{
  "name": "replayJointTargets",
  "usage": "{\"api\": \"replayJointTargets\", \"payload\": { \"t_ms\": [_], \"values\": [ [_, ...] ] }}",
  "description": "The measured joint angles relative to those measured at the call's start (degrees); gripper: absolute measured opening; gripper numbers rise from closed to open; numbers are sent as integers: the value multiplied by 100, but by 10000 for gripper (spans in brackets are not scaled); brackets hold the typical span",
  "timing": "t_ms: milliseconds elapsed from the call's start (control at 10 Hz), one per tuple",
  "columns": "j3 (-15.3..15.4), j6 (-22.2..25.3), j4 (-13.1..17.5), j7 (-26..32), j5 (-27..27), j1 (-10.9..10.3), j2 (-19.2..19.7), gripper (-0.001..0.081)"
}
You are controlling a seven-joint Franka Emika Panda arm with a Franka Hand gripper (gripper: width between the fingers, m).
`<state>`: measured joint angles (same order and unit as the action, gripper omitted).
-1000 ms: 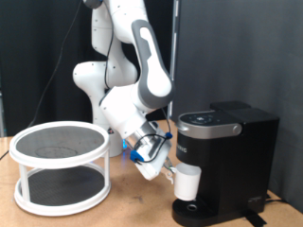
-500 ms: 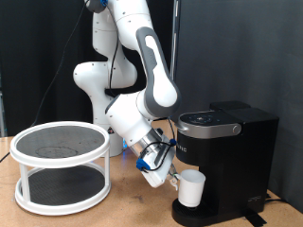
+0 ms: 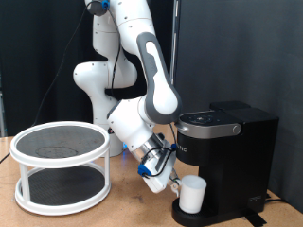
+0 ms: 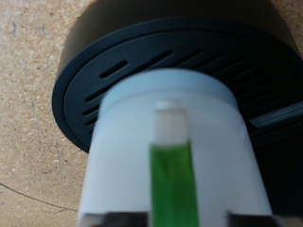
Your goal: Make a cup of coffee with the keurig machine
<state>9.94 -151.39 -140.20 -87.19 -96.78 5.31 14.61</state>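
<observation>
My gripper is ready to open, and it needs to let go of the white cup. The cup's base is on the slotted drip tray [image 4: 142,62] inside the tray's edge, so the cup would stay standing.
The white cup [image 3: 192,195] stands tilted slightly on or just above the round drip tray [image 3: 204,217] of the black keurig machine [image 3: 232,156], under its spout. My gripper [image 3: 171,181] is at the cup's side towards the exterior view's left and is shut on it. In the wrist view the cup [image 4: 133,123] fills the middle, with its green-wrapped handle on the near side and the black slotted drip tray [image 4: 142,52] behind it. The machine's lid is down.
A white round two-tier rack [image 3: 61,166] with dark mesh shelves stands on the wooden table [image 3: 123,208] at the exterior view's left. The robot's base [image 3: 99,85] is behind, against a black curtain.
The gripper has carried the cup down and towards the exterior view's right, closer to the drip tray.
</observation>
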Motion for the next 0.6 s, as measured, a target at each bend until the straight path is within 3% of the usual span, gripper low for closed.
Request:
{"api": "replayJointTargets", "payload": {
  "t_ms": [100,300,400,500,600],
  "values": [
    [0,9,2,0,0,0,14,9],
    [-22,155,-39,-34,127,34,-4,389],
    [-54,337,-124,-79,333,96,-63,389],
    [-106,556,-272,-177,620,183,-182,524],
    [-159,766,-436,-280,878,274,-338,524]
  ]
}}
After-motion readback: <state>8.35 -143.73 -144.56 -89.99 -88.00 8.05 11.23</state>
